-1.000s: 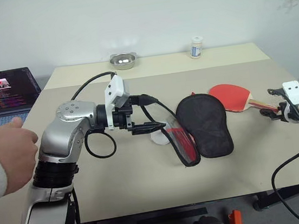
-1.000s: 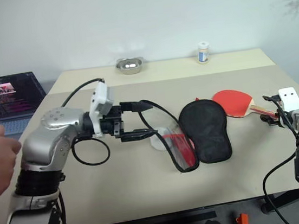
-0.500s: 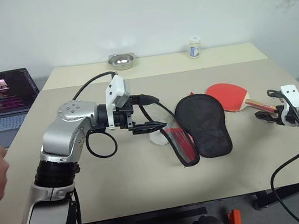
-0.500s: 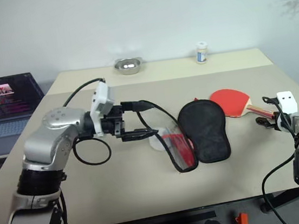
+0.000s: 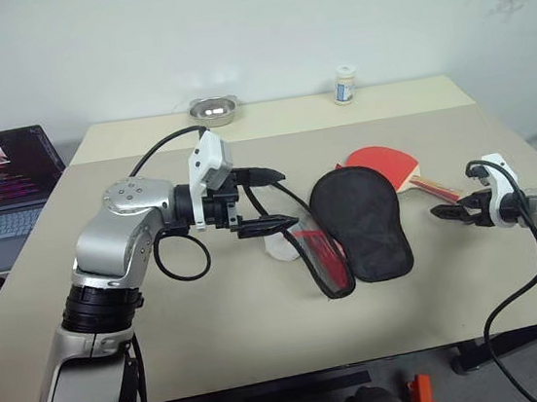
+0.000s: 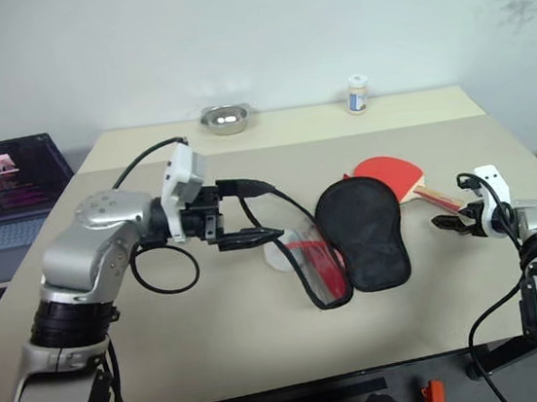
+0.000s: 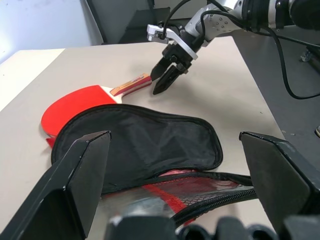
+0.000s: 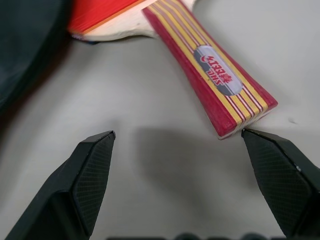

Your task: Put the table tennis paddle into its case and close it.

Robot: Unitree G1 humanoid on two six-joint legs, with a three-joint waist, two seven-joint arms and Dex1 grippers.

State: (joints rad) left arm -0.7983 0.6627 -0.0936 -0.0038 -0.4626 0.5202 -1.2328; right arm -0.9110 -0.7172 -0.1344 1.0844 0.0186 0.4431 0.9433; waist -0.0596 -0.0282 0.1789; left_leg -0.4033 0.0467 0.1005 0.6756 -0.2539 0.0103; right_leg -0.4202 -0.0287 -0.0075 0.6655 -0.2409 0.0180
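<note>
The paddle's red blade is wider than my right gripper's open fingers, so my right gripper should next grab the paddle by its narrow striped handle [image 5: 435,188] [image 8: 207,65].
The case [image 5: 361,219] lies open mid-table, its black flap flat and its red mesh flap [image 5: 323,258] raised on the left. My left gripper [image 5: 286,199] is open at the case's mouth, with the raised flap's zip rim running between its fingers [image 7: 175,137]. The table tennis paddle [image 5: 377,163] lies to the right of the case, its red blade partly tucked under the black flap and its striped handle [image 8: 210,65] pointing right. My right gripper [image 5: 451,210] is open just off the handle's end and points at it; nothing is between its fingers [image 8: 176,134].
A small pale disc [image 5: 279,249] lies under the case's left edge. A metal bowl [image 5: 212,110] and a small bottle [image 5: 343,84] stand at the table's far edge. A laptop [image 5: 2,185] sits at the left.
My right gripper has moved left and turned towards the paddle's handle end. A person's hand at the left has gone from view. The left arm has not moved.
</note>
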